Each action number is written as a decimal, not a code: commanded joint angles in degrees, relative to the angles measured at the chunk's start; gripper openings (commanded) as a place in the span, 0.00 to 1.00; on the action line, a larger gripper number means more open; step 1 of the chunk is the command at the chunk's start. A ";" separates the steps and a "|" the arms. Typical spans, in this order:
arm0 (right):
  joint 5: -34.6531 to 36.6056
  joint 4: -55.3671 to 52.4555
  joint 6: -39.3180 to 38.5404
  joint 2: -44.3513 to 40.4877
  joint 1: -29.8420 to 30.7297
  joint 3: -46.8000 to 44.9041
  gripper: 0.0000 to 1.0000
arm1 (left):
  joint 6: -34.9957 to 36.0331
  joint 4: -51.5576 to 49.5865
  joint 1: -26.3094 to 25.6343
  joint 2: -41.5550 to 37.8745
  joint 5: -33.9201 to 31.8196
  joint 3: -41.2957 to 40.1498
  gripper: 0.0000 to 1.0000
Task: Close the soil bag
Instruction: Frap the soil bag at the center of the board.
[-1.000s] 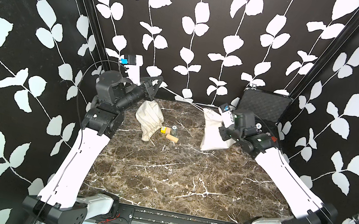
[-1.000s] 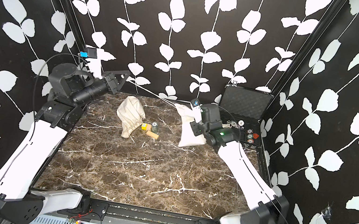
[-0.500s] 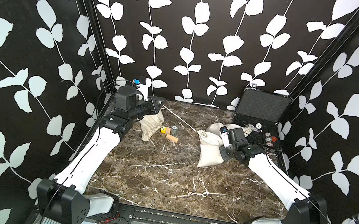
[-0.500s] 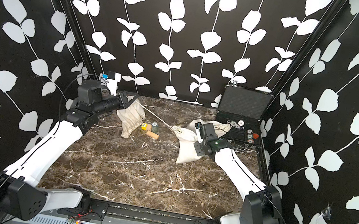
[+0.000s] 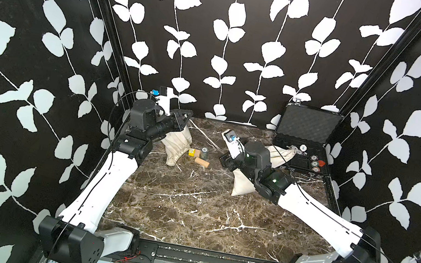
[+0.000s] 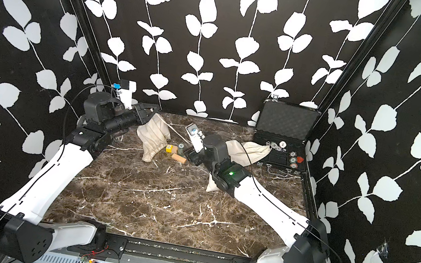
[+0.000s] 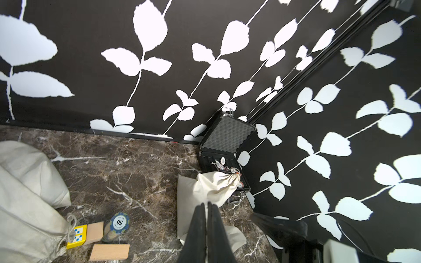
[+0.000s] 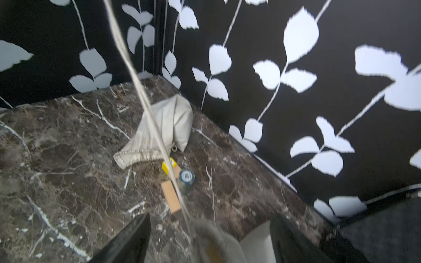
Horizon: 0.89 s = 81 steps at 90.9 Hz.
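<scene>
My right gripper grabs its cloth fold beside the drawstring next, to close the soil bag. Then my left gripper pulls the bag closed.
The soil bag (image 5: 242,185) (image 6: 247,148) (image 7: 205,189) is pale cloth and lies on the marble under my right arm. Its gathered mouth points at the black case. A white drawstring (image 5: 203,134) (image 6: 174,132) (image 8: 145,100) runs taut from it to my left gripper (image 5: 188,118) (image 6: 153,109) (image 7: 206,205). That gripper is shut on the string at the back left. My right gripper (image 5: 224,160) (image 6: 189,156) (image 8: 210,218) is open wide. A blurred fold of the bag's cloth lies between its jaws, and neither jaw presses on it.
A second pale cloth bag (image 5: 177,144) (image 8: 164,127) lies by the left gripper, open mouth toward the front. Beside it are a yellow cube (image 5: 192,151), a wooden block (image 5: 201,162) and a poker chip (image 5: 204,150). An open black case (image 5: 306,131) with chips stands back right.
My right gripper has opened and let go of the soil bag. The bag went from upright to lying on the table. The left gripper stays shut on the drawstring.
</scene>
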 commanded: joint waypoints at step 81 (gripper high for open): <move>33.21 -13.10 -4.63 0.38 -9.94 -12.12 0.12 | 1.94 -8.70 6.40 -9.16 -11.05 3.12 0.00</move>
